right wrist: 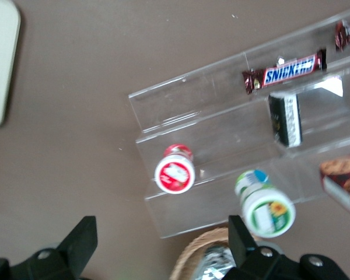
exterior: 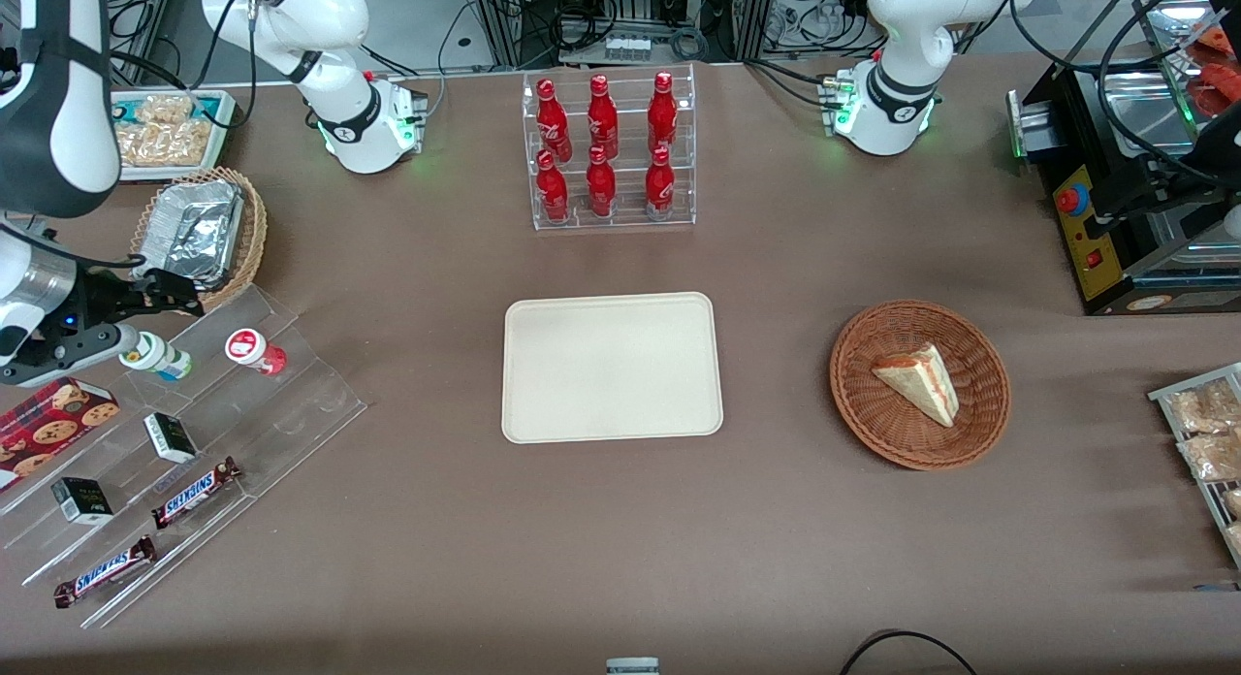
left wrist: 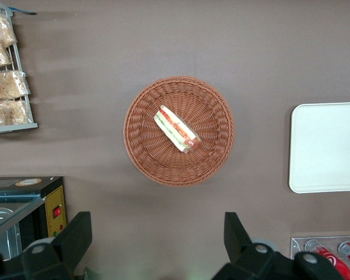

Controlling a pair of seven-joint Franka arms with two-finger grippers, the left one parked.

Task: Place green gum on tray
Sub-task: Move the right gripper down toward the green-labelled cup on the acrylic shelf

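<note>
My gripper should next pick up the green gum by its rounded body, so that it can place the gum on the cream tray.
The green gum is a small white bottle with a green-and-white lid, on the upper step of a clear stepped shelf. It also shows in the right wrist view. The red-lidded bottle stands beside it on the next step down, in line with the dark boxes, and shows in the right wrist view too. My gripper hovers above the shelf's top, open and empty, just farther from the front camera than the green gum. In the wrist view one finger is close beside the green lid. The cream tray lies flat at the table's middle.
The shelf also holds Snickers bars, small dark boxes and a cookie box. A wicker basket with a foil container sits by the gripper. A rack of red bottles and a basket with a sandwich stand farther off.
</note>
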